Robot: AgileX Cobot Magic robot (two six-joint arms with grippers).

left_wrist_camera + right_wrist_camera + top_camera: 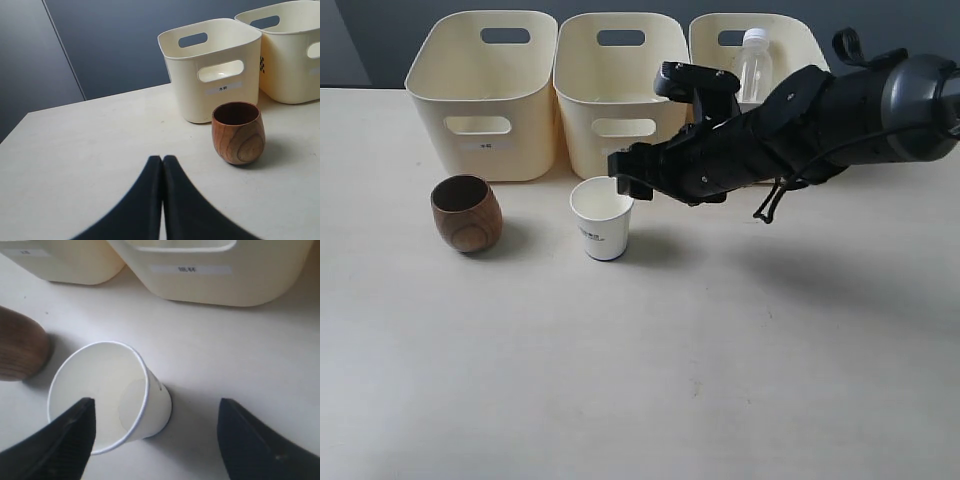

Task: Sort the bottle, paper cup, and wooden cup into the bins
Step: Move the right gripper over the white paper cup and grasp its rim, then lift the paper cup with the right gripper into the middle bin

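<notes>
The white paper cup belongs in the middle bin, so next my right gripper needs to grab the white paper cup by its rim (629, 206) (146, 390) to sort it there.
The white paper cup (602, 218) stands upright on the table in front of the middle bin (620, 90). My right gripper (628, 183) hovers open just above its rim. In the right wrist view, one finger (75, 435) hangs over the mouth of the paper cup (100, 395) and the other finger (250, 440) stays outside it, the gripper (156, 412) straddling the wall. The dark-brown wooden cup (466, 213) stands before the left bin (485, 90). The clear bottle (755, 65) stands inside the right bin (715, 45). My left gripper (162, 159) is shut and empty, short of the wooden cup (238, 133).
The three cream bins line the table's far edge. The right arm (820, 120) reaches across in front of the middle and right bins. A dark wall (100, 45) rises behind the table. In the right wrist view the wooden cup (20, 347) sits beside the paper cup.
</notes>
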